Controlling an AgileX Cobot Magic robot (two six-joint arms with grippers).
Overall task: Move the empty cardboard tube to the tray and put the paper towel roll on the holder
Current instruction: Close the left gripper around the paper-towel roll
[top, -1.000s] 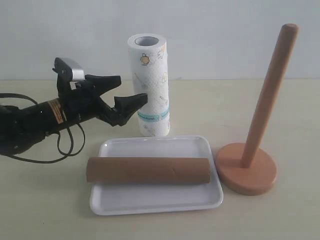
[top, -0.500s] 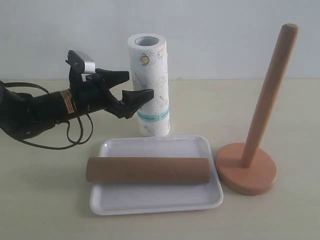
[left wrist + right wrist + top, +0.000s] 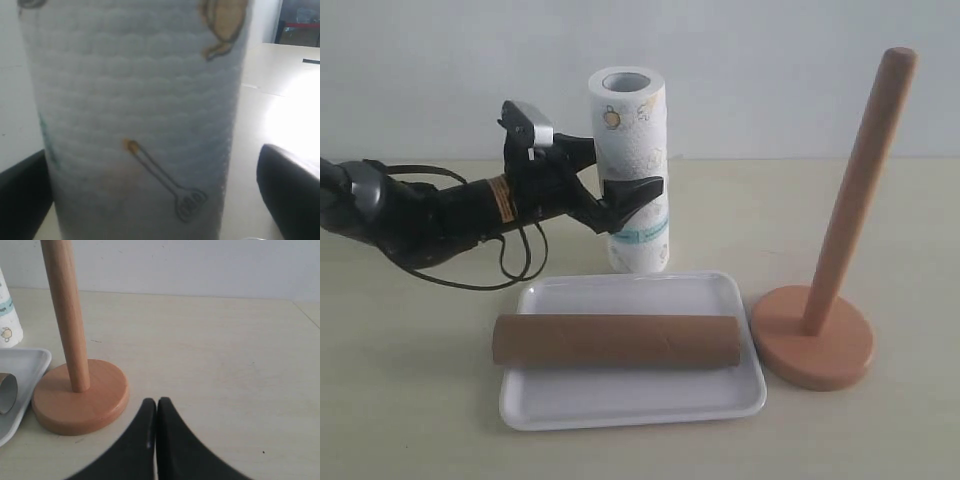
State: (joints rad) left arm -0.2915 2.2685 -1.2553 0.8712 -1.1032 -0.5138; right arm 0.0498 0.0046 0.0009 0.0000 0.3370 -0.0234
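Observation:
The paper towel roll's hollow core (image 3: 627, 82) needs to stay free to slide onto the holder, so my left gripper needs to grab the roll by its middle.
The paper towel roll (image 3: 635, 120) stands upright on the table behind the tray, leaning slightly. My left gripper (image 3: 625, 170) is open and straddles its middle, one finger on each side. In the left wrist view the paper towel roll (image 3: 140, 100) fills the space between the fingers (image 3: 290, 190), with a gap on one side. The empty cardboard tube (image 3: 617, 340) lies lengthwise in the tray (image 3: 630, 412). The holder (image 3: 815, 350) stands bare to the tray's right. My right gripper (image 3: 157, 405) is shut and empty, low over the table near the holder (image 3: 80, 400).
A pale wall rises behind the table. The left arm's black cable (image 3: 510, 265) hangs in a loop from the arm. In the right wrist view, the tray (image 3: 27, 365) corner and the tube's end (image 3: 6, 392) lie beside the holder's base.
The left gripper has moved right until its open fingers are on both sides of the paper towel roll. The roll has shifted slightly to the right. Tube, tray and holder have not moved.

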